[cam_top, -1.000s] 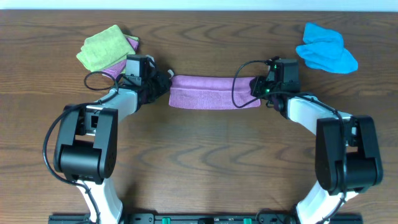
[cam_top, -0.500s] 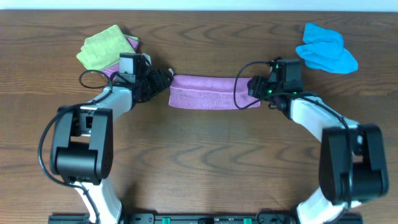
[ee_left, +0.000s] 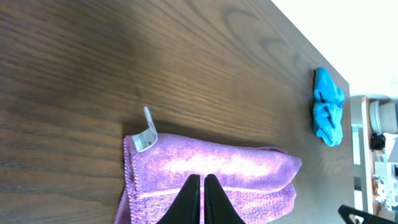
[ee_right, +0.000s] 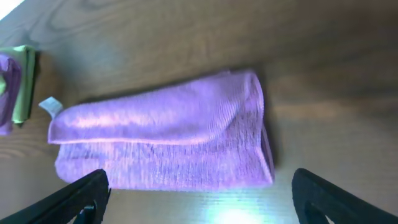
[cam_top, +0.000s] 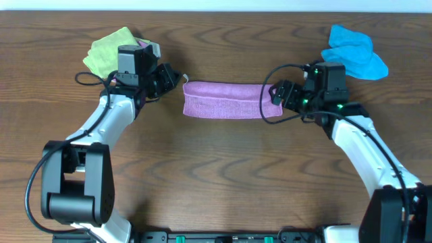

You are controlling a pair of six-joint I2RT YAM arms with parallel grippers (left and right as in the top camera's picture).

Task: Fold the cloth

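The lilac cloth (cam_top: 229, 100) needs to be folded toward the tagged end. My right gripper will next grab it by the cloth's end (cam_top: 275, 104) opposite the white tag.
The lilac cloth (cam_top: 229, 100) lies on the wooden table as a long folded strip, flat, with a white tag (ee_left: 148, 140) at its left end. My left gripper (cam_top: 174, 81) sits just off that left end, shut with nothing in it. In the left wrist view its fingertips (ee_left: 202, 182) point across the cloth (ee_left: 211, 163). My right gripper (cam_top: 278, 94) hovers at the strip's right end and is open. Its fingers (ee_right: 84, 196) stand wide either side of the cloth (ee_right: 168, 134), not touching it.
A lime-green cloth (cam_top: 111, 50) with a second purple cloth (cam_top: 143, 47) under it lies at the back left, close behind my left arm. A bright blue cloth (cam_top: 354, 52) lies crumpled at the back right. The table's far edge runs just beyond them.
My left gripper has risen straight up off the cloth's end and shut. My right gripper has opened wide and risen, letting go of the cloth's right end.
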